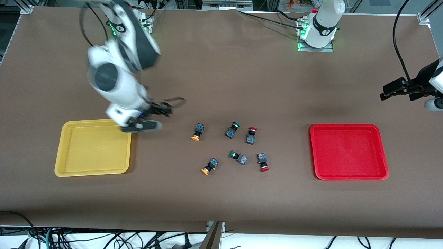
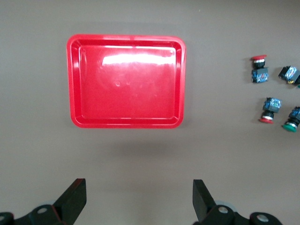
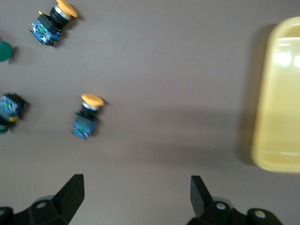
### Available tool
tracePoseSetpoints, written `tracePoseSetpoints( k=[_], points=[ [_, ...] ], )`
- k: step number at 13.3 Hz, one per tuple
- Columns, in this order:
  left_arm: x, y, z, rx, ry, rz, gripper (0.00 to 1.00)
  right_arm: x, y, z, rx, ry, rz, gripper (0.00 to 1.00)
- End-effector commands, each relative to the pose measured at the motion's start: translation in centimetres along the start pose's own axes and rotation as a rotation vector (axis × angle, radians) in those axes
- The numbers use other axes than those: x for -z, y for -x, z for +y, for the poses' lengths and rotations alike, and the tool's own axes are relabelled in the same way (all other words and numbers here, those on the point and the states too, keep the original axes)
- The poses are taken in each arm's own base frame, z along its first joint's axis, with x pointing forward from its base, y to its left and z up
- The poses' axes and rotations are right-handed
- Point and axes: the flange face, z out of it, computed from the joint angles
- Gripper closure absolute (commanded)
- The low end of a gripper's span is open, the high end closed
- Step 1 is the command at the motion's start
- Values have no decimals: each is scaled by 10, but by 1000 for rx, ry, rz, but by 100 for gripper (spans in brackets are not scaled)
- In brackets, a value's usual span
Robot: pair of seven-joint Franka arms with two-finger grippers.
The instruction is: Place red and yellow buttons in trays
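The yellow button's cap (image 1: 195, 138) is a round dome, but its boxy blue block (image 1: 199, 127) has flat sides that face each other, so my right gripper will grab the button by that block next.
Two yellow-capped buttons (image 1: 197, 132) (image 1: 209, 166) and two red-capped buttons (image 1: 251, 135) (image 1: 263, 162) lie loose mid-table. The yellow tray (image 1: 93, 148) lies at the right arm's end and the red tray (image 1: 349, 151) at the left arm's end; both hold nothing. My right gripper (image 1: 150, 118) is open and empty, over bare table between the yellow tray's corner and the yellow buttons; its wrist view (image 3: 136, 197) shows both yellow buttons (image 3: 86, 117) (image 3: 51, 21) and the tray's edge (image 3: 281, 103). My left gripper (image 1: 398, 90) is open and empty, beside the red tray (image 2: 126, 79).
Two green-capped buttons (image 1: 232, 129) (image 1: 238, 157) lie among the red and yellow ones, close to the red pair. The left wrist view shows the red buttons (image 2: 258, 69) (image 2: 269, 110) and a green one (image 2: 293, 119). A brown mat covers the table.
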Motion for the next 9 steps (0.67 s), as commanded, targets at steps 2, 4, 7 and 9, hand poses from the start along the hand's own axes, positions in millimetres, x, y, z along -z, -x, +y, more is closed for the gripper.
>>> tracePoseSetpoints(
  k=[2, 4, 7, 9],
  points=[
    [-44, -20, 18, -32, -8, -108, 0, -99, -5, -62, -117, -63, 92, 0],
    [-85, -44, 35, -49, -7, -139, 0, -128, -4, -74, -143, -91, 122, 0],
    [-138, -82, 73, -67, -9, -62, 0, -154, -5, -74, -164, -103, 141, 2],
    [-177, -103, 101, -20, 21, -46, 0, -169, -5, -72, -164, -109, 151, 12]
  ],
)
